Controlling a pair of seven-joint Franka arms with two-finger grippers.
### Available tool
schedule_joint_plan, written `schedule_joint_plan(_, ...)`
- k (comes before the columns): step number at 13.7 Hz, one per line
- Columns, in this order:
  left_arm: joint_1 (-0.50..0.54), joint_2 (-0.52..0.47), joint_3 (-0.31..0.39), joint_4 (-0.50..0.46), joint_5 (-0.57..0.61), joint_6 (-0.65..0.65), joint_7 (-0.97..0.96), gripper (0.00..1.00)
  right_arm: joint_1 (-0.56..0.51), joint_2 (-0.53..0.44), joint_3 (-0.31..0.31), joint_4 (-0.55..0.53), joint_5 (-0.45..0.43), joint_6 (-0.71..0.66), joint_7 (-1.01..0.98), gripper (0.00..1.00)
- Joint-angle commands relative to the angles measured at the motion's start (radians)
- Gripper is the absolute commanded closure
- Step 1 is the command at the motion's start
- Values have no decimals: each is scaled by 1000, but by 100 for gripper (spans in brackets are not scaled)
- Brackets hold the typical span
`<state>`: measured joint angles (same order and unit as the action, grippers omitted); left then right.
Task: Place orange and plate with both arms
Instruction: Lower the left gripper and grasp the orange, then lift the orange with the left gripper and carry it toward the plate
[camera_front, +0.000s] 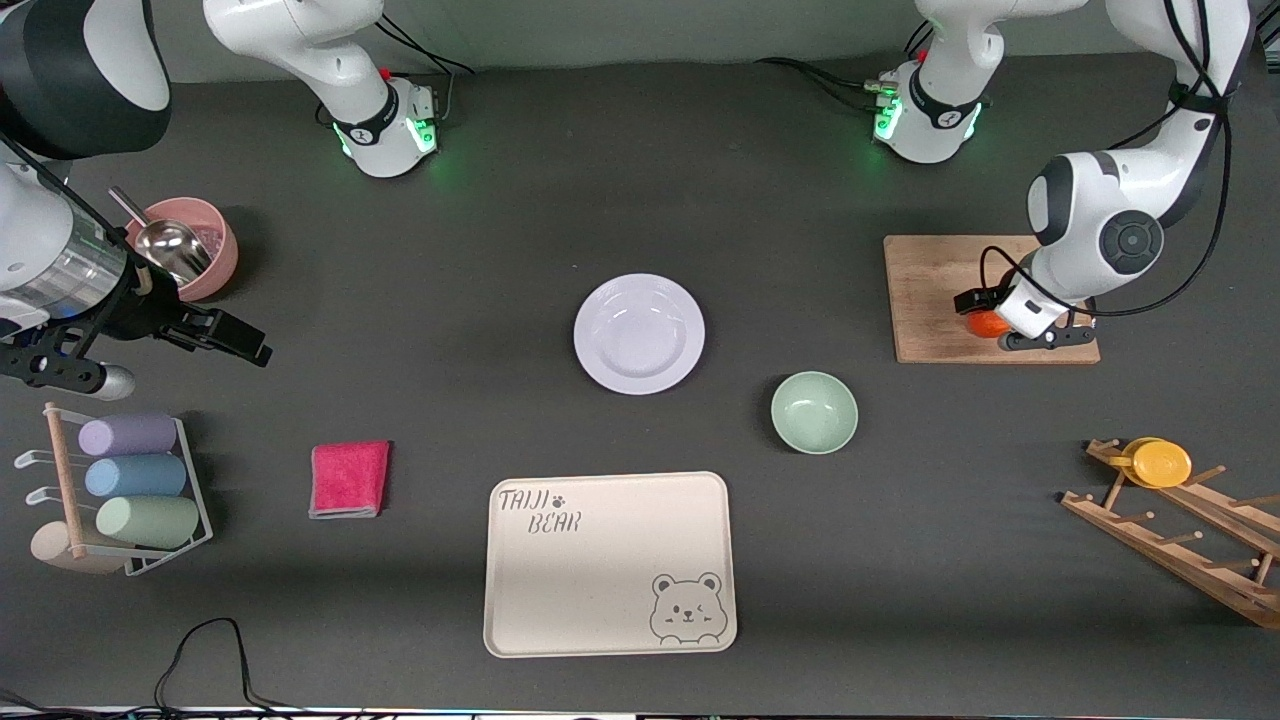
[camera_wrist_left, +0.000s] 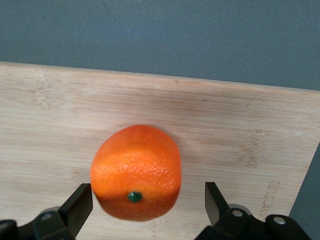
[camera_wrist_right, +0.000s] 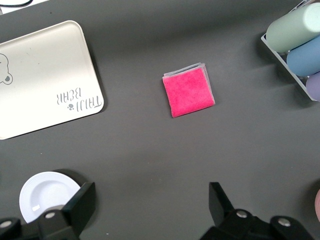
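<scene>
My left gripper should close on the orange now. Its fingers are on both sides of the orange, low over the wooden cutting board (camera_front: 930, 300) (camera_wrist_left: 225, 145), so they would hold it.
The orange (camera_front: 984, 324) lies on a wooden cutting board (camera_front: 930, 300) at the left arm's end of the table. My left gripper (camera_front: 1002, 322) is low over it and open. In the left wrist view the orange (camera_wrist_left: 136, 170) sits between the two fingertips (camera_wrist_left: 77, 205), with a gap on each side of it. The white plate (camera_front: 639, 333) lies on the table's middle, with nothing on it. My right gripper (camera_front: 240, 342) is open and empty, up in the air over bare table near the right arm's end. The plate (camera_wrist_right: 47, 195) shows at the edge of the right wrist view.
A pale green bowl (camera_front: 814, 411) and a beige bear-printed tray (camera_front: 610, 563) lie nearer the camera than the plate. There are also a pink cloth (camera_front: 349, 479), a rack of cups (camera_front: 120, 490), a pink bowl with a metal scoop (camera_front: 190, 248), and a wooden rack holding a yellow mug (camera_front: 1160, 463).
</scene>
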<state>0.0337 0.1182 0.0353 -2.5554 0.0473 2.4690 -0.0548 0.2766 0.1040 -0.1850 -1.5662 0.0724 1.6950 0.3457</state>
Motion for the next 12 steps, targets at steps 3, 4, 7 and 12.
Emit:
schedule_joint_plan(3, 3, 15, -6, 0, -12, 30, 1, 2, 3, -7, -4, 5, 3, 0, 26, 0)
schedule_joint_plan(4, 3, 15, -6, 3, -11, 31, 7, 4, 3, -7, -4, 6, 3, 0, 26, 0)
schedule_joint_plan(7, 5, 12, -6, 11, -6, 31, 13, 92, 4, -7, -4, 6, 3, 0, 26, 0)
schedule_joint_plan(12, 5, 6, -6, 30, -6, 18, 16, 100, 4, -7, -4, 3, 3, 0, 26, 0)
